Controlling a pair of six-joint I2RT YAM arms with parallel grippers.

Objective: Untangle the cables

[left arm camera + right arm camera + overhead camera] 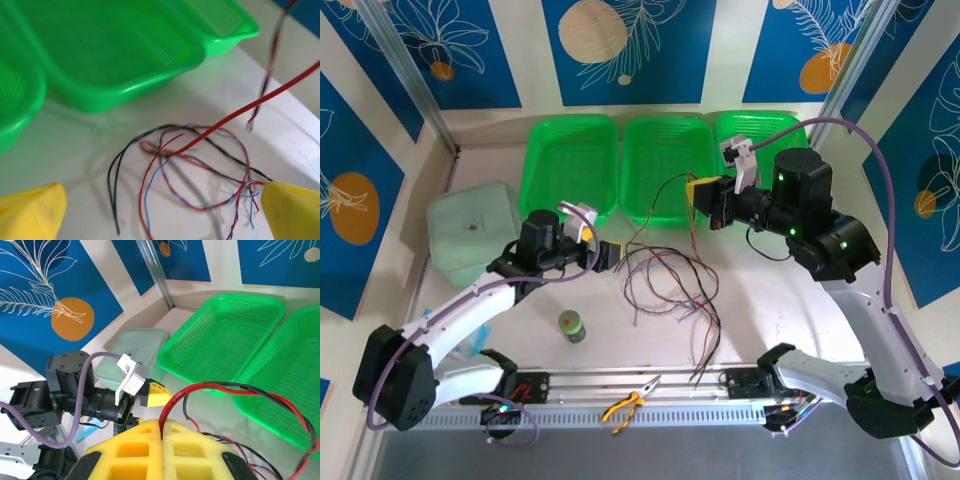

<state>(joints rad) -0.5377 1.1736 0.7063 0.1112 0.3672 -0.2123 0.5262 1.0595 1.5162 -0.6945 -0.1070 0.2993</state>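
Note:
My left gripper is to grab only the black cable next, at the edge of the tangle. The red cable then stays free to be untangled from it.
The cables (665, 280) lie as a loose tangle of thin black, red and blue wires on the white table, in front of the middle basket. My right gripper (695, 192) hangs above them, shut on a red cable (210, 386) that arches up in a slack loop, then drops toward the table. In the right wrist view the yellow pads (145, 450) are pressed together with that red cable coming out between them. My left gripper (605, 248) stands open at the tangle's left edge. Its yellow fingers (30, 212) frame the cables (200, 160), touching none, and the lifted red cable (260, 100) slants up to the right.
Three green baskets (570, 170) (665, 165) (750, 130) line the back of the table. A pale green lidded box (470, 230) sits at the left. A small jar (572, 325) stands near the left arm, and yellow-handled pliers (630, 402) lie on the front rail.

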